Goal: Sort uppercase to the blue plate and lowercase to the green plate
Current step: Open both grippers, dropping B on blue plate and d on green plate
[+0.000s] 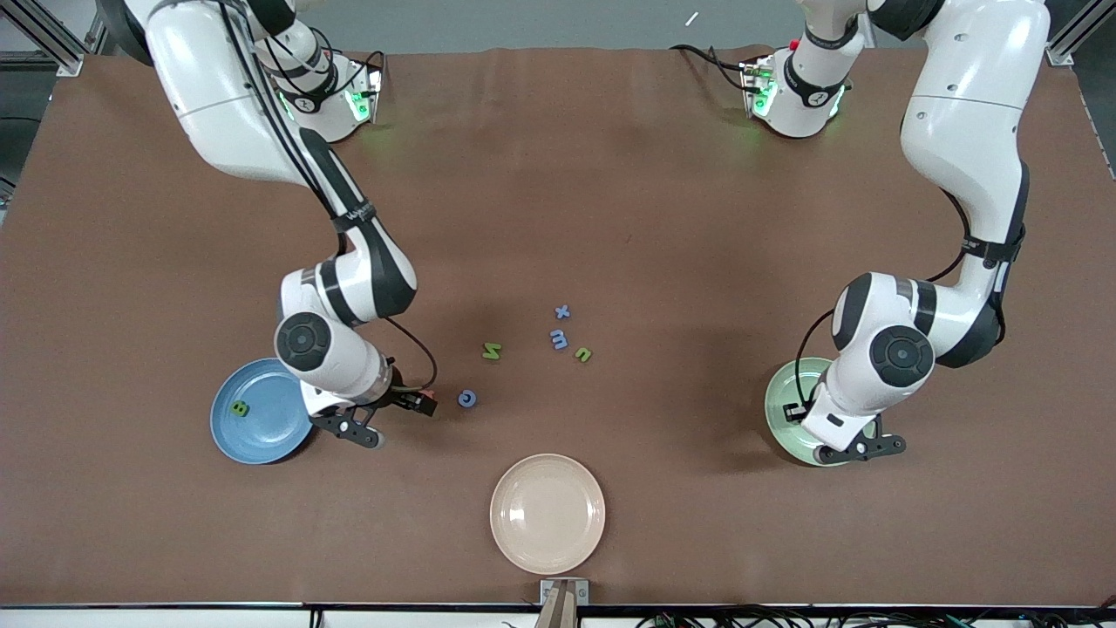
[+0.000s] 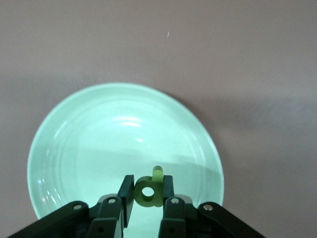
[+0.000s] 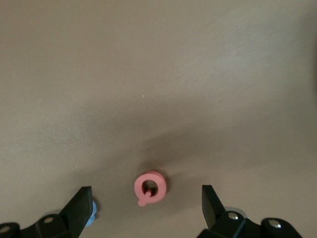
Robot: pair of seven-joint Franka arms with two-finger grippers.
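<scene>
My right gripper's fingers are still above the pinkish-red Q, so it is too early to close and closing now would miss. My right gripper lowers first.
My left gripper [image 2: 147, 187] hangs over the pale green plate [image 2: 89, 148], shut on a green lowercase p [image 2: 148, 191]. In the front view that arm covers most of the green plate [image 1: 779, 410]. My right gripper [image 3: 146, 194] stands open just above the table beside the blue plate [image 1: 261, 427], with the pinkish-red Q [image 3: 150, 187] lying on the cloth between its fingers. The Q [image 1: 427, 403] shows at the gripper's tip. A green B [image 1: 240, 407] lies in the blue plate. The blue C [image 1: 468, 399], green N [image 1: 492, 351], blue x [image 1: 562, 311], blue m [image 1: 559, 339] and green n [image 1: 583, 354] lie mid-table.
A beige plate [image 1: 547, 513] sits near the table's front edge, nearer the camera than the letters. The blue C [image 3: 92, 214] lies close by one finger of my right gripper. Brown cloth covers the whole table.
</scene>
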